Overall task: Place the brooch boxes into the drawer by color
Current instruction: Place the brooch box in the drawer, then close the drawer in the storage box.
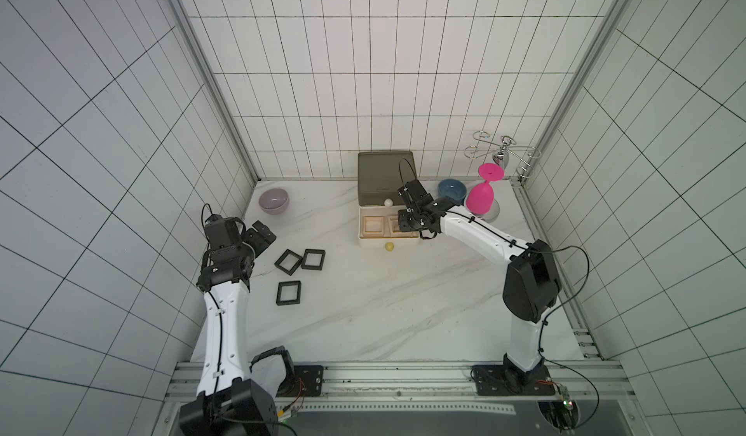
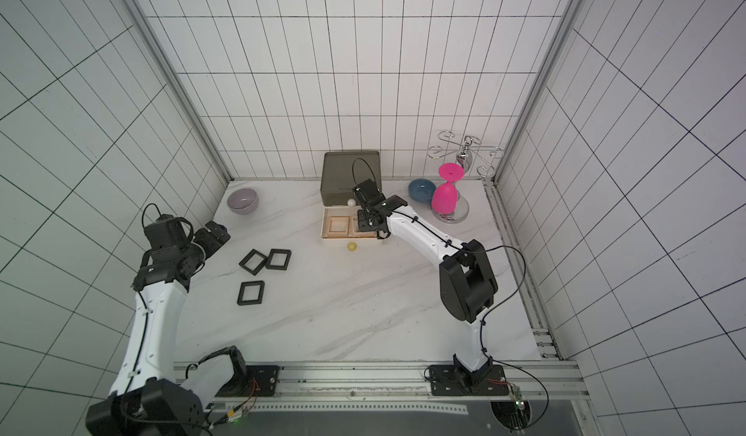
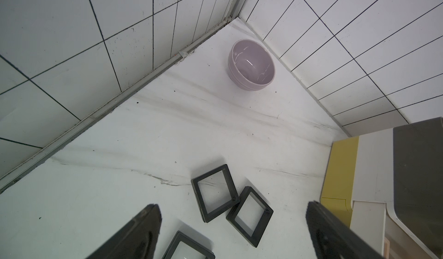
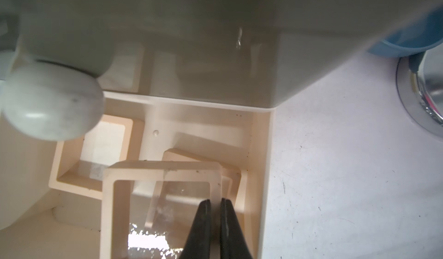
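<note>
The robot's right gripper should open, as the held peach brooch box point(image 4: 163, 173) hangs inside the sides of the drawer's white level and would rest inside that level if the gripper opened now.
The drawer point(image 1: 385, 173) stands at the back wall with its white tier point(image 1: 363, 239) pulled out. My right gripper point(image 4: 215, 201) is shut on one side of a peach brooch box point(image 4: 163, 173), held tilted over the open tier point(image 4: 261, 164). Another peach box point(image 4: 56, 169) lies flat in the tier's other half, and a third point(image 4: 191, 153) lies under the held one. Three black brooch boxes point(image 1: 288, 261) point(image 1: 313, 259) point(image 1: 288, 292) lie on the table at left. My left gripper point(image 1: 262, 234) hovers open beside them, holding nothing; its wrist view shows them point(image 3: 214, 193) point(image 3: 249, 212) point(image 3: 189, 248) below the fingers.
A lilac bowl point(image 1: 274, 200) sits in the back left corner. A blue bowl point(image 1: 452, 190) and an upturned pink goblet point(image 1: 482, 195) on a chrome rack point(image 1: 502, 153) stand right of the drawer, close to my right arm. Tiled walls enclose three sides.
</note>
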Controlling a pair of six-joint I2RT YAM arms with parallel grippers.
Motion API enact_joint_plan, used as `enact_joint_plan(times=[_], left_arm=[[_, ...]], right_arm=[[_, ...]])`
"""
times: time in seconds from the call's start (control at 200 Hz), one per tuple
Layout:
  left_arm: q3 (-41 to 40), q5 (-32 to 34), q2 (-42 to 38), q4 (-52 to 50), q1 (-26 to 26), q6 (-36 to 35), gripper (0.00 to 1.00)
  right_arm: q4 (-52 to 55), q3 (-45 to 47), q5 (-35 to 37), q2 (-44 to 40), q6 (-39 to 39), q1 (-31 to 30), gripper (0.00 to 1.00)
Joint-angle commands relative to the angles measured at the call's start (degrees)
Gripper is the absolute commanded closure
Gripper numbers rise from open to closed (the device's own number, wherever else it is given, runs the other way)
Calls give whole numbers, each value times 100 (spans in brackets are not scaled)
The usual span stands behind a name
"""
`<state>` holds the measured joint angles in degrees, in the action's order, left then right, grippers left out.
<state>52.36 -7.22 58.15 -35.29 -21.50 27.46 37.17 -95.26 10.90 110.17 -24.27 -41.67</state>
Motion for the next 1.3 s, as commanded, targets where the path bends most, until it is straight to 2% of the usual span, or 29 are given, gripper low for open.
enact_joint_plan(times=[0.0,0.09,0.1,0.25,0.42,0.555,0.615,0.73,0.84,0.925,0.98,1.039,1.109,1.199,1.294], left_arm=[[-50,-51,19,147,-20,-38,2],[-50,-60,21,152,-20,-39,2],[-50,-60,21,147,-19,-46,2],[-59,-99,34,163,-19,-50,2],[-56,-104,22,171,-22,-64,2],[-59,-103,29,174,-14,-62,2],[-59,-104,30,172,-20,-63,2],[-59,-111,38,170,-14,-61,2],[-59,-114,38,174,-18,-64,2],[-59,-119,38,173,-17,-65,2],[-55,-130,46,174,-18,-64,2],[-59,-148,39,164,-20,-73,2],[-57,-157,30,176,-15,-74,2],[-68,-157,21,177,-21,-71,2],[-77,-165,30,188,-17,-72,2]], right_arm=[[29,-200,89,75,-34,45,99],[-3,-155,71,75,-40,43,85],[-7,-151,71,65,-42,45,80],[-34,-159,62,16,-23,54,66],[-55,-130,-10,-240,-16,54,63],[-281,127,-336,-794,19,30,58],[-537,439,-585,-1165,28,14,55],[-1393,1358,-1442,-1990,-113,39,43],[-2343,2393,-2499,-2727,-816,207,41],[-3269,3218,-3451,-3097,-1530,334,43],[-3765,3681,-3867,-3223,-1933,330,49],[-4092,4128,-4139,-3247,-2278,318,71],[-4374,4669,-4041,-3268,-2459,309,100],[-4712,5166,-3702,-3330,-2704,309,100],[-4720,5272,-3345,-3273,-2646,317,100]])
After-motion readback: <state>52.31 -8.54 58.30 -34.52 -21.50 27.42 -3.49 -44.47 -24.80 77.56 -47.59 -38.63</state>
